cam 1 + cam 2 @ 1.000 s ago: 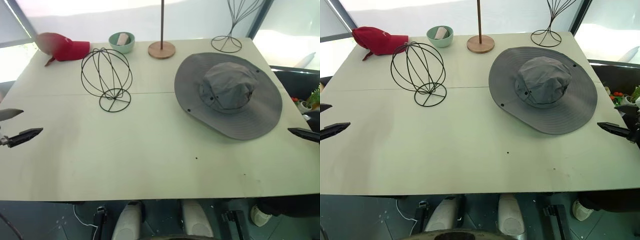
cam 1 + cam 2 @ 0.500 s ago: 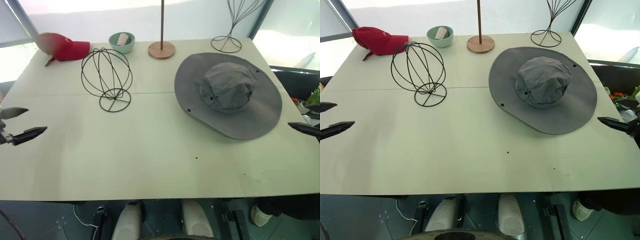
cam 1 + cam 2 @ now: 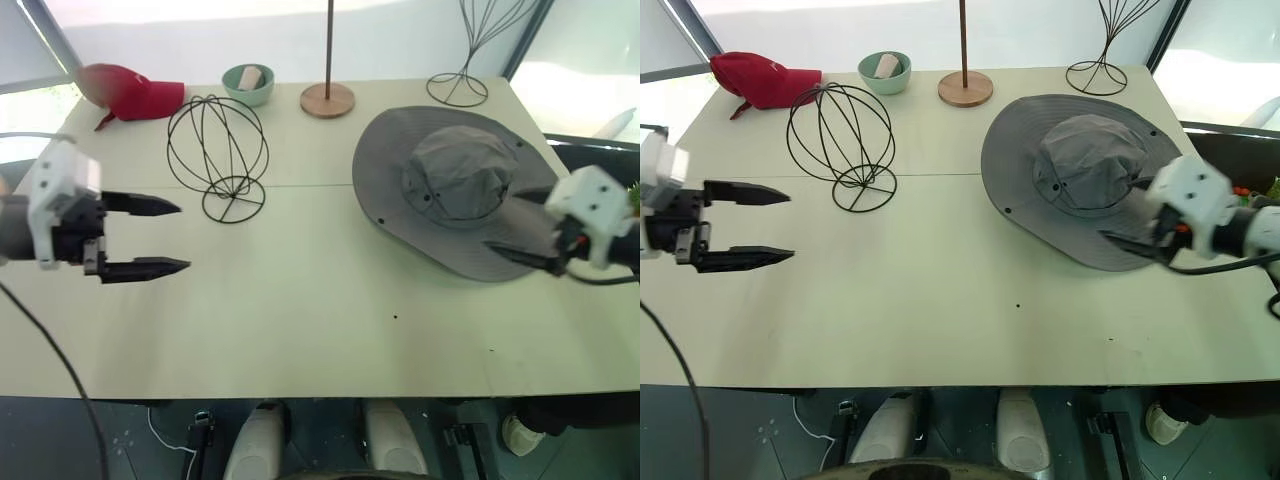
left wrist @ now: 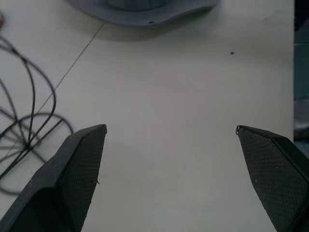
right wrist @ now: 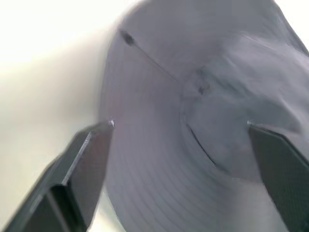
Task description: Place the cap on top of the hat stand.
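The cap's top (image 3: 458,172) bulges round and is wider than my fingers, so my right gripper should next pinch the cap by its thin, flat brim (image 3: 478,262).
The cap (image 3: 455,190), a wide-brimmed grey sun hat, lies crown up on the right half of the table. The hat stand (image 3: 218,150), a low black wire globe on a round wire base, stands at the left middle. My left gripper (image 3: 184,237) hovers open over the table, in front and to the left of the stand, with nothing between its fingers; the left wrist view shows the stand's wires (image 4: 24,130) beside it. My right gripper (image 3: 1116,211) is open at the cap's near right brim, its fingers (image 5: 87,159) spread wide over the brim (image 5: 145,159) and holding nothing.
Along the far edge sit a red baseball cap (image 3: 130,92), a green bowl (image 3: 247,83), a wooden pole on a disc (image 3: 327,98) and a taller slim wire stand (image 3: 458,88). The table's right edge (image 3: 560,160) runs just behind the right arm.
Both arms have swung inward from the table's sides. The left gripper moved right toward the stand, the right gripper moved left onto the cap's brim. Cap and stand have not moved.
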You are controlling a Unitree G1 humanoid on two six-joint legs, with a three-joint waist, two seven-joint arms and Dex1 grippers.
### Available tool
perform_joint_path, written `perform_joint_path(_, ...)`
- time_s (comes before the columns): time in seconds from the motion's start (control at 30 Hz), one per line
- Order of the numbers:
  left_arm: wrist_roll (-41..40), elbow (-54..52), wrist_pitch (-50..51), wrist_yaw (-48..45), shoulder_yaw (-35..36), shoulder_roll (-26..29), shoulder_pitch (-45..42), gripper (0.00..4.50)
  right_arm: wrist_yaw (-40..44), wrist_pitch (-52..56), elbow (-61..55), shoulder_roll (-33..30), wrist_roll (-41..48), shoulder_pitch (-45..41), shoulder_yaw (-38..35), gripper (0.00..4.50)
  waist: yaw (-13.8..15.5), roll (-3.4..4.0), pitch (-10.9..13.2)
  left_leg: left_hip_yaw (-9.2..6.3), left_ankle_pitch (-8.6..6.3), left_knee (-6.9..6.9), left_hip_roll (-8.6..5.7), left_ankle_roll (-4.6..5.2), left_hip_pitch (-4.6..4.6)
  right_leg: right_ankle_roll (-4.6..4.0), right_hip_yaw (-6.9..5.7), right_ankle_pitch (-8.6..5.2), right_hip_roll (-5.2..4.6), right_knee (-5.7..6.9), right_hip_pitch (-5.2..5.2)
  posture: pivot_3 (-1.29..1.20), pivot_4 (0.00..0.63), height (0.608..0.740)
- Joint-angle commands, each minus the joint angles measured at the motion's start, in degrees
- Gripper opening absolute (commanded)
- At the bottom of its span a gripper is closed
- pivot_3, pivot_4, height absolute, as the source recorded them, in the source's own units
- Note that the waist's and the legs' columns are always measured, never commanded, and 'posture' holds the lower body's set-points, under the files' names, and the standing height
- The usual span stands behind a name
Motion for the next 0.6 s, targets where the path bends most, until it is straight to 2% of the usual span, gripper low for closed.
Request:
perform_joint_path(0.03,-0.77,-0.08,0.48,-1.26,-4.64,-2.22,-4.8,4.5,-11.09,9.85,-8.43,4.75,-2.6,-2.24,5.55,4.47,-0.01,-0.07,-0.03,-0.02,0.0,0.04,0.0,0.0,-0.01,0.0,0.0,0.0,0.01,0.0,0.01,0.0,0.15,0.74)
perform_joint_path(0.2,1.16,2.22,-0.11,-3.23,-10.5,-5.55,-10.48,4.5,-21.2,17.69,-12.51,11.06,-8.24,-4.28,16.85,4.47,-0.01,-0.08,-0.03,-0.02,-0.01,0.19,0.0,0.02,-0.08,0.0,0.0,0.0,0.03,0.02,-0.01,0.0,0.15,0.74)
perform_joint_path(0.33,2.32,3.65,-0.32,-3.93,-12.95,-7.57,-13.85,4.5,-25.12,19.76,-12.11,13.95,-11.83,-5.51,22.56,4.47,-0.01,-0.08,-0.03,-0.04,-0.01,0.21,0.0,0.02,-0.1,0.0,0.0,0.0,0.04,0.02,-0.02,0.0,0.15,0.74)
perform_joint_path(0.4,3.15,4.37,-0.56,-4.03,-13.95,-8.53,-15.19,4.5,-27.75,18.81,-9.63,14.41,-15.86,-6.01,26.21,4.47,-0.01,-0.08,-0.03,-0.04,-0.01,0.22,0.0,0.03,-0.1,0.0,0.0,0.0,0.04,0.01,-0.02,0.0,0.15,0.74)
perform_joint_path(0.5,4.08,4.14,-1.28,-4.21,-14.45,-9.35,-15.66,4.5,-34.76,14.39,-1.98,13.7,-27.13,-7.18,33.43,4.47,-0.05,-0.11,-0.05,-0.04,-0.01,0.24,0.0,0.03,-0.1,0.0,0.0,0.0,0.04,0.01,-0.02,0.0,0.15,0.74)
perform_joint_path(0.6,3.9,3.68,-1.13,-3.85,-13.77,-9.49,-15.44,4.5,-37.81,11.7,2.45,15.61,-31.64,-7.62,34.86,4.47,-0.04,-0.11,-0.05,-0.04,-0.01,0.25,0.0,0.03,-0.12,0.0,0.0,0.0,0.04,0.02,-0.04,0.0,0.15,0.74)
